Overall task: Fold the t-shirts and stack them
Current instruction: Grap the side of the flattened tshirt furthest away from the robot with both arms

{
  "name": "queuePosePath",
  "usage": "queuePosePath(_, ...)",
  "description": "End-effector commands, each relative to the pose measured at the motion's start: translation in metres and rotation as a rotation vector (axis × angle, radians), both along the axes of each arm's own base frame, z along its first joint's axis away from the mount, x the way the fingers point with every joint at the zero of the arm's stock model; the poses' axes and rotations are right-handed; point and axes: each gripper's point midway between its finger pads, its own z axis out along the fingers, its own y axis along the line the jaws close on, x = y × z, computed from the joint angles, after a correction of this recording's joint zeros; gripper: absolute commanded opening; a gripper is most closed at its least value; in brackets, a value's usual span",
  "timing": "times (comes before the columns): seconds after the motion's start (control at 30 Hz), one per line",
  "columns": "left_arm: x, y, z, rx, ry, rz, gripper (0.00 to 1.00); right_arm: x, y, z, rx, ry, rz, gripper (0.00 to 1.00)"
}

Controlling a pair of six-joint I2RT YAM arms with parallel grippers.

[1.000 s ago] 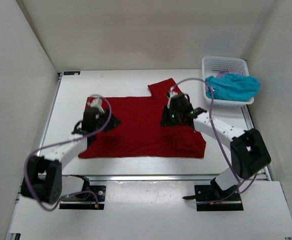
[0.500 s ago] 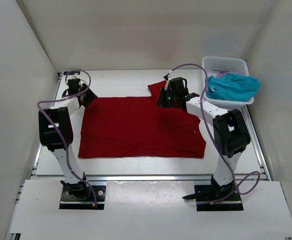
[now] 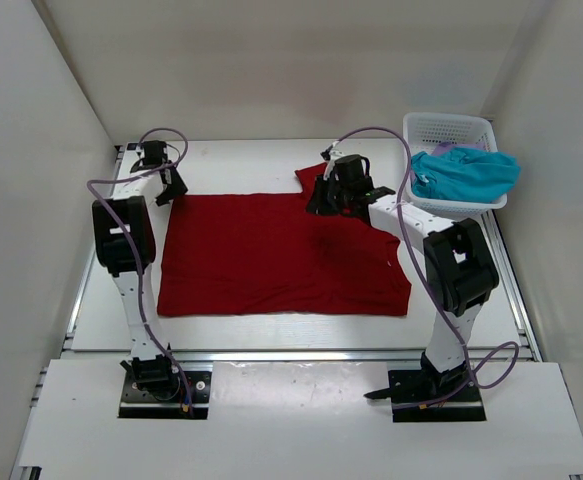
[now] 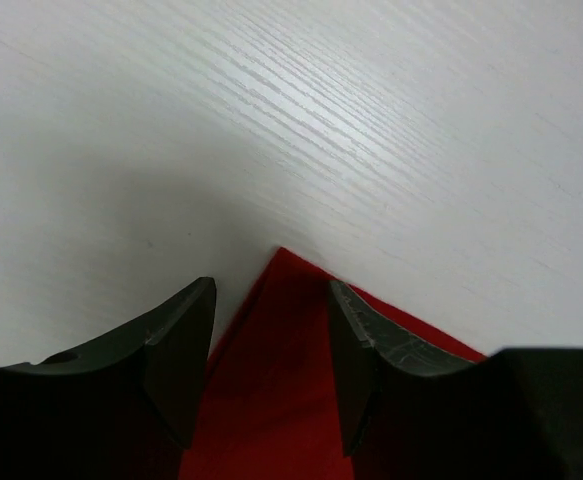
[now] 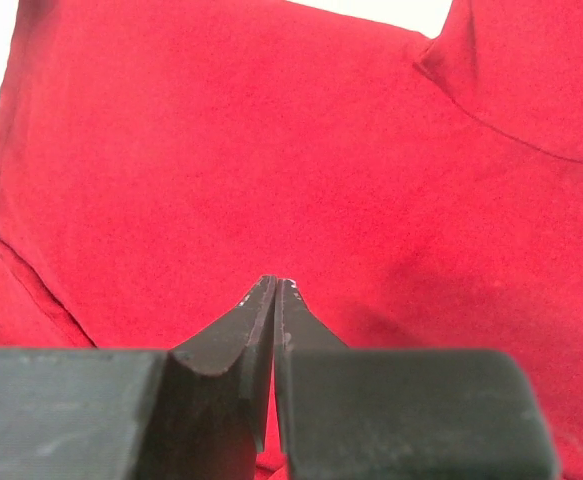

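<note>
The corner of the red cloth is between my left gripper's fingers, and closing now would hold it. My left gripper should close on the cloth's corner.
A red t-shirt (image 3: 281, 255) lies spread flat on the white table (image 3: 241, 160), with one sleeve (image 3: 314, 176) sticking out at the back right. My left gripper (image 3: 173, 189) is at the shirt's far left corner. In the left wrist view it (image 4: 271, 290) is open, with the jaws either side of the corner of red cloth (image 4: 276, 400). My right gripper (image 3: 321, 203) is over the shirt by the back right sleeve. In the right wrist view it (image 5: 276, 284) is shut just above the red cloth (image 5: 221, 150), with no cloth visibly pinched.
A white basket (image 3: 449, 130) stands at the back right of the table with a teal garment (image 3: 466, 172) hanging over its right rim. White walls close in on the left, back and right.
The left arm has swung from over the left side of the shirt to the far left corner; the right has moved only a little, near the back right sleeve. The shirt has stayed flat.
</note>
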Motion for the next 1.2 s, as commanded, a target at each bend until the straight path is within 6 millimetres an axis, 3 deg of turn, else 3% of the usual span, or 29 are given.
queuePosePath(0.0, -0.001, 0.001, 0.014, 0.045, 0.023, -0.023, 0.59, 0.009, 0.003, 0.030, 0.041, -0.089, 0.005, 0.03)
queuePosePath(0.17, 0.007, -0.005, 0.012, 0.060, 0.036, -0.056, 0.56, 0.008, 0.002, 0.032, 0.051, -0.089, 0.002, 0.03)
queuePosePath(0.3, 0.001, -0.002, 0.006, 0.052, 0.043, -0.057, 0.52, 0.016, 0.001, 0.047, 0.081, -0.106, -0.013, 0.04)
queuePosePath(0.53, 0.000, -0.001, 0.002, 0.065, 0.043, -0.059, 0.19, 0.029, -0.002, 0.062, 0.089, -0.147, -0.025, 0.09)
queuePosePath(0.73, 0.000, -0.008, 0.016, 0.038, 0.008, -0.075, 0.00, 0.076, -0.051, 0.053, 0.048, -0.157, -0.159, 0.26)
queuePosePath(0.77, 0.007, -0.011, 0.029, 0.039, -0.038, -0.080, 0.00, 0.092, -0.066, 0.036, -0.002, -0.145, -0.198, 0.28)
queuePosePath(0.8, 0.006, -0.012, 0.033, 0.036, -0.048, -0.081, 0.00, 0.106, -0.081, 0.038, -0.037, -0.163, -0.241, 0.30)
queuePosePath(0.83, 0.007, -0.013, 0.036, 0.029, -0.068, -0.079, 0.00, 0.113, -0.094, 0.014, -0.078, -0.116, -0.269, 0.32)
queuePosePath(0.87, 0.003, -0.015, 0.034, 0.019, -0.068, -0.077, 0.00, 0.127, -0.095, 0.027, -0.071, -0.139, -0.278, 0.33)
queuePosePath(0.9, 0.005, -0.016, 0.043, 0.008, -0.096, -0.075, 0.00, 0.141, -0.108, 0.018, -0.081, -0.110, -0.305, 0.38)
queuePosePath(1.0, 0.007, -0.021, 0.057, 0.006, -0.141, -0.084, 0.00, 0.175, -0.126, -0.003, -0.133, -0.065, -0.340, 0.40)
queuePosePath(1.03, 0.006, -0.023, 0.061, 0.006, -0.147, -0.091, 0.00, 0.176, -0.134, -0.036, -0.187, 0.003, -0.344, 0.41)
queuePosePath(1.07, 0.002, -0.025, 0.054, -0.003, -0.135, -0.091, 0.00, 0.193, -0.133, -0.043, -0.194, -0.007, -0.344, 0.41)
queuePosePath(1.1, 0.004, -0.028, 0.056, -0.014, -0.142, -0.098, 0.00, 0.206, -0.135, -0.020, -0.194, -0.045, -0.351, 0.41)
queuePosePath(1.13, 0.001, -0.025, 0.056, -0.021, -0.145, -0.091, 0.00, 0.219, -0.140, -0.025, -0.213, -0.043, -0.360, 0.42)
queuePosePath(1.17, 0.001, -0.028, 0.055, -0.025, -0.151, -0.096, 0.00, 0.216, -0.141, -0.062, -0.219, 0.038, -0.342, 0.46)
